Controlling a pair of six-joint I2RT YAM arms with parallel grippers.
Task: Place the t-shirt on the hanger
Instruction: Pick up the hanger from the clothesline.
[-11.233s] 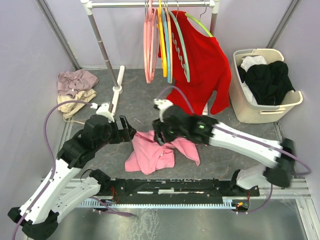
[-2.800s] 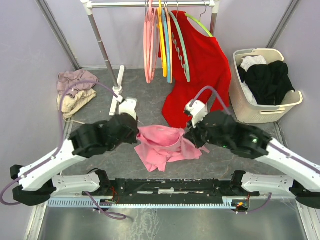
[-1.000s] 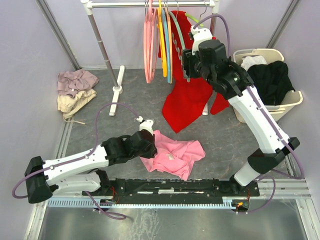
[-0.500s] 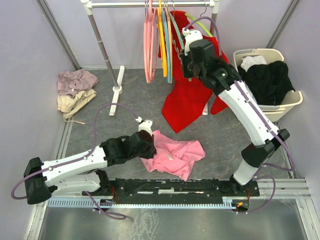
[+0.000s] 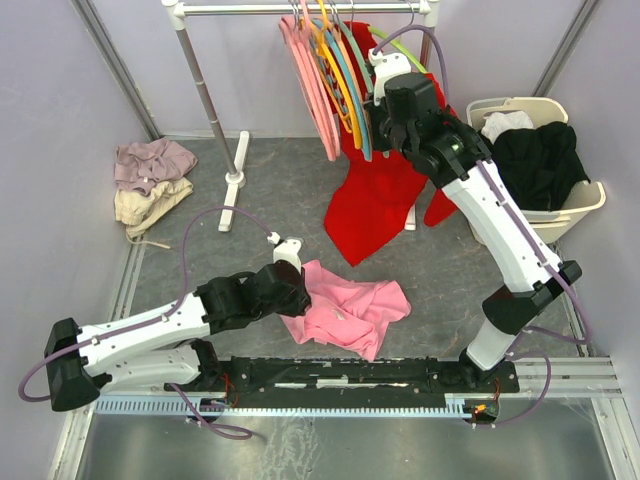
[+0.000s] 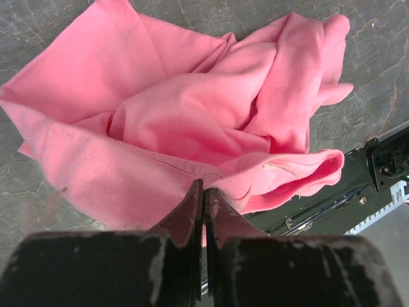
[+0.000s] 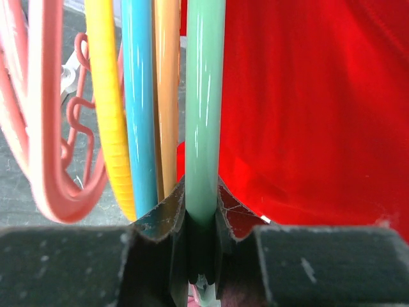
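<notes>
I would move the mint-green hanger up with my right gripper if I lifted it now, because there is no gap between the gripper's fingers and the hanger's bar.
The pink t-shirt (image 5: pixel 352 312) lies crumpled on the grey floor in front of the arm bases. My left gripper (image 5: pixel 296 288) is shut on its left edge; in the left wrist view the fingertips pinch a ribbed hem of the t-shirt (image 6: pixel 192 109) at the gripper (image 6: pixel 204 189). The pale mint-green hanger (image 5: pixel 366 140) hangs on the rail among other hangers. My right gripper (image 5: pixel 378 112) is raised to it and shut on its lower arm. In the right wrist view the hanger's bar (image 7: pixel 204 96) runs straight up from between the fingers of the gripper (image 7: pixel 201 192).
Pink hangers (image 5: pixel 312 95), a yellow one and a blue one (image 7: pixel 137 96) hang just left of the mint one. A red shirt (image 5: pixel 392 175) on a lime hanger hangs right behind. A beige laundry basket (image 5: pixel 500 215) stands right, a clothes pile (image 5: pixel 150 180) left, the rack pole (image 5: pixel 205 95) between.
My right gripper has closed on the mint hanger, and the bunch of hangers has swung with its lower ends to the right. The left gripper stays on the t-shirt, nearly still.
</notes>
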